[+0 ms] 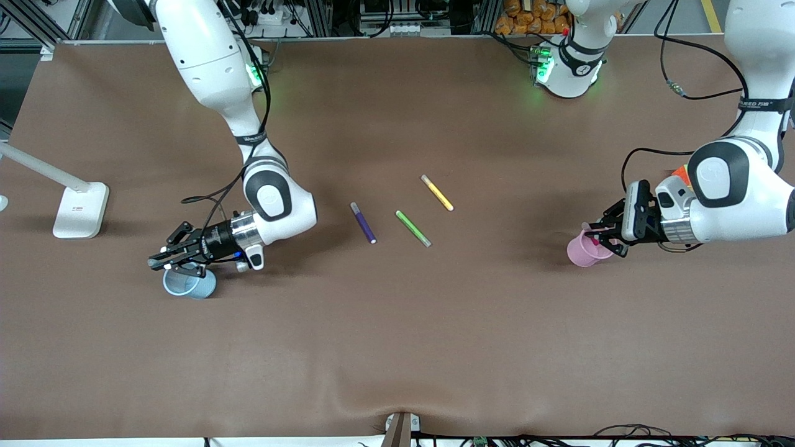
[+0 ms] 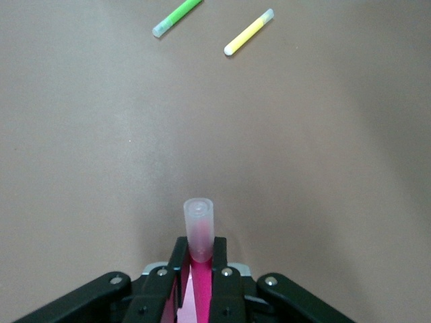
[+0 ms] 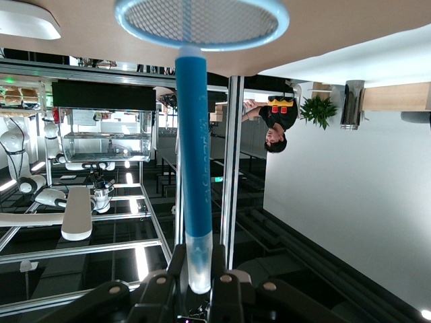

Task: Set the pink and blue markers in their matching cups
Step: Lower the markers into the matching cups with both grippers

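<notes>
My right gripper needs to keep holding the marker and lower it about 6 cm into the cup before letting go, because the blue marker's far end [image 3: 190, 55] is at the cup's rim [image 3: 239, 43].
My left gripper [image 1: 597, 234] hangs over the pale pink cup [image 1: 582, 251] at the left arm's end of the table. It is shut on the pink marker [image 2: 200, 232], whose pale capped end sticks out past the fingertips [image 2: 178, 250]. My right gripper [image 1: 163, 261] is over the light blue cup [image 1: 189, 284] at the right arm's end and is shut on the blue marker [image 3: 194, 148]. The marker's far end meets the rim of the mesh cup [image 3: 202, 42]. Both cups are partly hidden by the grippers in the front view.
Three spare markers lie mid-table: purple [image 1: 363, 222], green [image 1: 413, 228] and yellow [image 1: 436, 192]. Green [image 2: 176, 17] and yellow [image 2: 249, 32] also show in the left wrist view. A white lamp base [image 1: 79, 210] stands near the right arm's table edge.
</notes>
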